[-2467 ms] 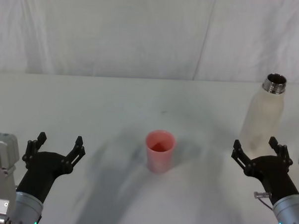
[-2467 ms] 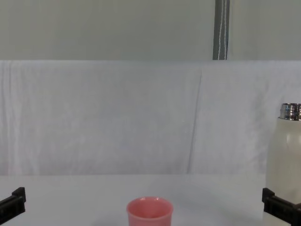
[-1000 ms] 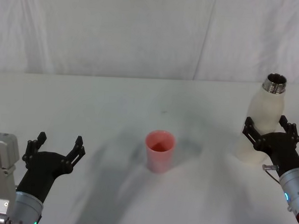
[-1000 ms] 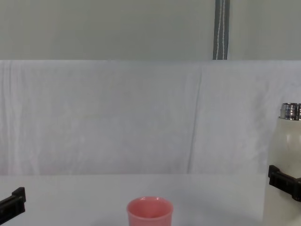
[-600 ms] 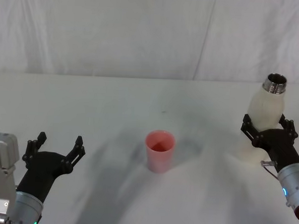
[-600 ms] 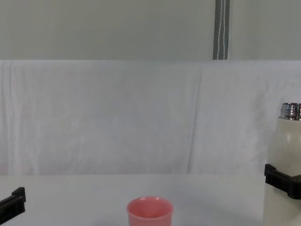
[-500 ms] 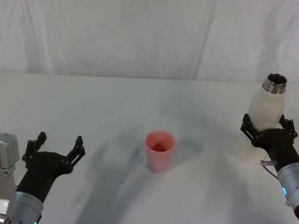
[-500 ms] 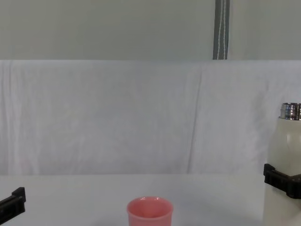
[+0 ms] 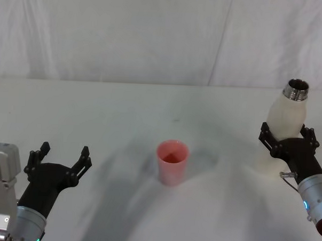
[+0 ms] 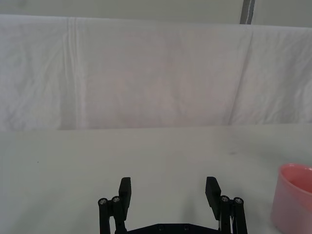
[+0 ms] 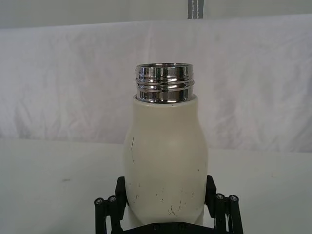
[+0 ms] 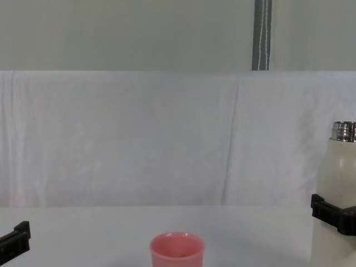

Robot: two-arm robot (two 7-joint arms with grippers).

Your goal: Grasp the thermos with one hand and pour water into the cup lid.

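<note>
My right gripper already holds the thermos by the straight sides of its body, since the thermos's shoulder (image 12: 337, 158) slopes in toward the steel neck.
The thermos (image 9: 288, 116), a tall cream-white bottle with an uncapped steel neck, stands upright at the table's right. My right gripper (image 9: 286, 133) is closed on the thermos, with one finger on each side of the bottle's body. In the right wrist view the thermos (image 11: 165, 156) stands between the fingers (image 11: 120, 189), which sit right at its sides. The cup lid (image 9: 172, 161), a small pink cup, stands upright mid-table, well to the left of the bottle. My left gripper (image 9: 64, 151) hovers open and empty at the near left, and the cup lid (image 10: 295, 204) sits off to its side.
A white cloth covers the table (image 9: 118, 113) and hangs as a backdrop behind it. Bare cloth lies between the cup lid (image 12: 177, 250) and the thermos (image 12: 336, 183). A grey post (image 12: 262, 34) rises behind the backdrop.
My right gripper moved forward from the near edge until its fingers came around the thermos; in the last half second it barely shifted. The left arm, cup lid and thermos stayed put.
</note>
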